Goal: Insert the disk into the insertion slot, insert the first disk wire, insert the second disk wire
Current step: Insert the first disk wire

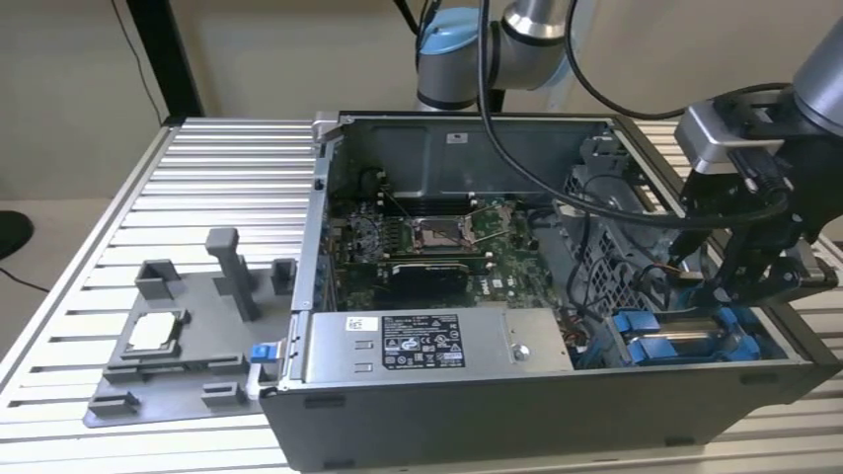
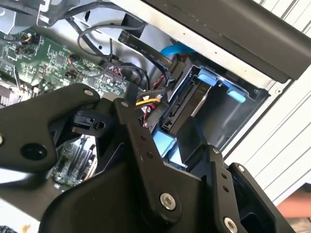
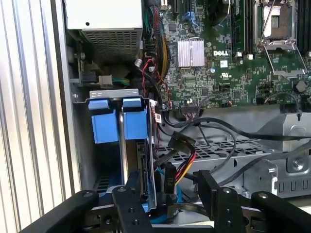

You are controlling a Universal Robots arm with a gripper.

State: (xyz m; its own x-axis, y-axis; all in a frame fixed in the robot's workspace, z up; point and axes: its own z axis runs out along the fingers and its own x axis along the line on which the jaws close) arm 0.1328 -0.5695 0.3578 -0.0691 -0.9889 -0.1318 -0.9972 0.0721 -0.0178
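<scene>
I need to grab the disk wire by its black plug with my gripper next, so that I can connect the disk in the blue bay (image 3: pixel 121 141).
The disk (image 3: pixel 137 162) stands on edge in the insertion slot (image 3: pixel 99 165), under one of two blue tabs (image 3: pixel 135 119). In the second wrist view the disk (image 2: pixel 190 103) sits in the grey bay (image 2: pixel 233 114). A black plug with red, yellow and black wires (image 3: pixel 168 177) lies at the disk's end; I cannot tell whether it is seated. A second flat black plug (image 3: pixel 181 141) hangs loose close by. My gripper (image 3: pixel 170 188) is open, its fingers on either side of the wired plug. In the exterior view the gripper (image 1: pixel 722 288) hangs just above the blue bay (image 1: pixel 672 338).
The case lies open on a slatted metal table (image 1: pixel 197 188). The grey power-supply box (image 1: pixel 421 341) fills the case's near side, the motherboard (image 1: pixel 435 237) the middle. A perforated cage (image 3: pixel 233 150) and loose black cables crowd the bay. A grey fixture (image 1: pixel 185 326) stands at the exterior view's left.
</scene>
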